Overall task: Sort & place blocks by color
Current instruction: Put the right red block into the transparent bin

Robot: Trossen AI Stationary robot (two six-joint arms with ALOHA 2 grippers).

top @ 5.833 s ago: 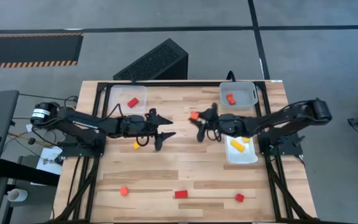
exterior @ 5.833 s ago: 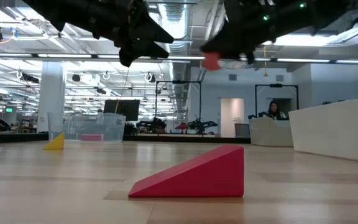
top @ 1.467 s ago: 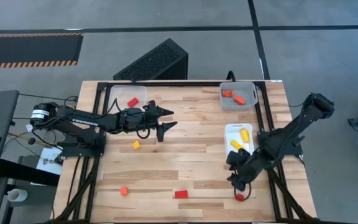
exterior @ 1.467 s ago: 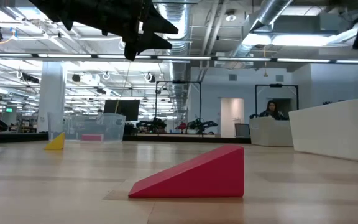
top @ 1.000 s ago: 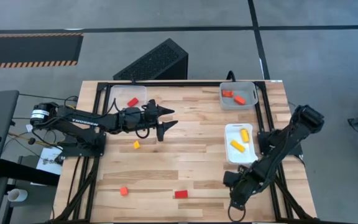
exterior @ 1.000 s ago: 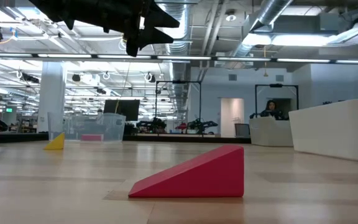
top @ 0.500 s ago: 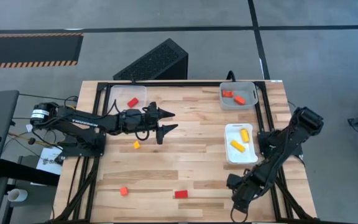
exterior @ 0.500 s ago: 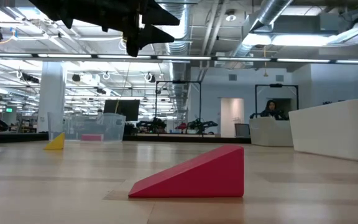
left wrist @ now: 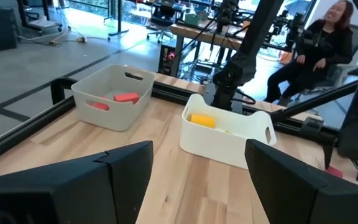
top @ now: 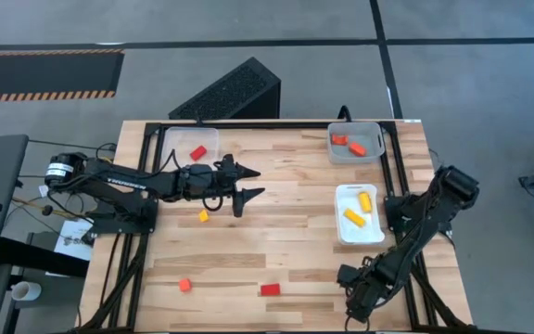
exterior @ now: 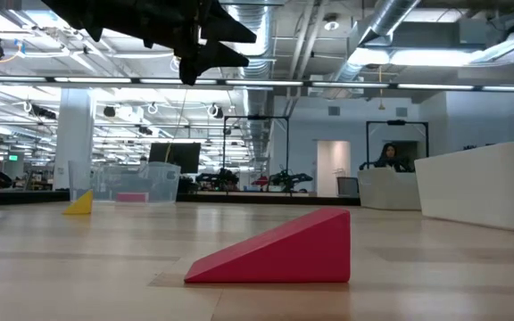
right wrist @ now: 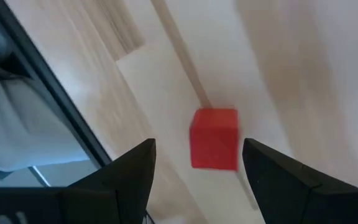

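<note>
My right gripper would miss the red cube [right wrist: 214, 138] if it closed now, as its fingers stop above the cube, so it needs to lower first and then close on it.
My right gripper [top: 353, 306] is open at the table's near right corner, pointing down over a red cube [right wrist: 214, 138]. Its fingers stand on either side of the cube, which lies flat on the wood, and the arm hides the cube in the high view. My left gripper [top: 247, 190] is open and empty, held high over the table's far middle. It also shows in the low view [exterior: 212, 45]. Loose on the table lie a yellow block [top: 203, 216], an orange-red block [top: 184, 285] and a red wedge [top: 270, 289].
A clear tray [top: 191, 141] at the far left holds a red block [top: 197, 153]. A grey tray [top: 375, 141] at the far right holds orange-red blocks [top: 346, 142]. A white tray [top: 375, 232] on the right holds yellow blocks [top: 353, 217]. A person [left wrist: 316, 43] sits beyond the table.
My right gripper has gone toward the table's near edge and come over the red cube, which the arm now covers in the high view. My left gripper has kept nearly still.
</note>
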